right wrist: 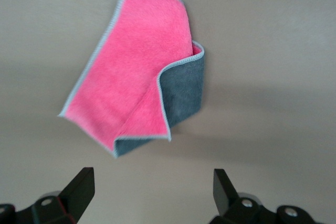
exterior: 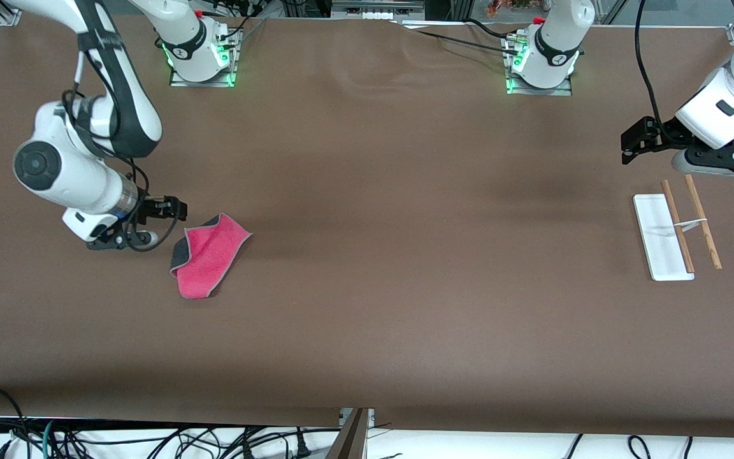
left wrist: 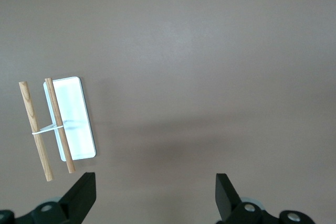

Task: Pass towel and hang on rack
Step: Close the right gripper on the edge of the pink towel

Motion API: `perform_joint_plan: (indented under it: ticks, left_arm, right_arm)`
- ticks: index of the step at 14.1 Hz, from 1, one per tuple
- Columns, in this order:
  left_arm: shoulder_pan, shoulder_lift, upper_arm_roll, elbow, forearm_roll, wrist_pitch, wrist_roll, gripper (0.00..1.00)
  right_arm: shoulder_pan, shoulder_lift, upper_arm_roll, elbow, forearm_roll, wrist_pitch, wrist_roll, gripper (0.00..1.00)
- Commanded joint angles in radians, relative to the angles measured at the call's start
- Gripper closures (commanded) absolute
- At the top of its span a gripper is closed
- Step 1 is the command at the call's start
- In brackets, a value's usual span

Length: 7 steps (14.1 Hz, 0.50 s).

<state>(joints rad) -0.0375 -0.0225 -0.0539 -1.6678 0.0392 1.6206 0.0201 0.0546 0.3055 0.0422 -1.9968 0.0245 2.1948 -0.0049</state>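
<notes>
My right gripper picks up the towel by its hemmed edge (exterior: 220,217) next, to pass it over for hanging on the rack (exterior: 663,239).
The towel (exterior: 209,256) lies partly folded on the table toward the right arm's end, pink-red face up with a dark grey corner turned over; it also shows in the right wrist view (right wrist: 137,72). My right gripper (exterior: 122,241) hangs low just beside it, open and empty (right wrist: 154,192). The rack (exterior: 663,239) sits at the left arm's end: a flat white base with two thin wooden rods (exterior: 702,220) joined by a wire, seen too in the left wrist view (left wrist: 74,124). My left gripper (exterior: 724,162) hovers over the table beside the rack, open and empty (left wrist: 156,198).
The brown table (exterior: 405,223) stretches wide between towel and rack. Both arm bases (exterior: 201,54) stand along its edge farthest from the front camera. Cables (exterior: 150,440) hang below the edge nearest that camera.
</notes>
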Motion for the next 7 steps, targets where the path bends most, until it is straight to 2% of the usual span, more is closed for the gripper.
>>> perform_joint_plan:
  ticks: [1, 6, 7]
  left_arm:
    - [-0.001, 0.007, -0.003, 0.02, 0.028, -0.019, -0.011, 0.0]
    - [-0.001, 0.006, -0.004, 0.02, 0.028, -0.025, -0.012, 0.0]
    - [-0.001, 0.007, -0.004, 0.02, 0.028, -0.025, -0.012, 0.0]
  right_arm:
    - [-0.021, 0.09, 0.002, 0.0, 0.052, 0.087, 0.008, 0.01]
    - [-0.021, 0.162, 0.005, 0.0, 0.083, 0.154, 0.008, 0.02]
    - [-0.021, 0.164, 0.005, -0.002, 0.083, 0.154, 0.008, 0.05]
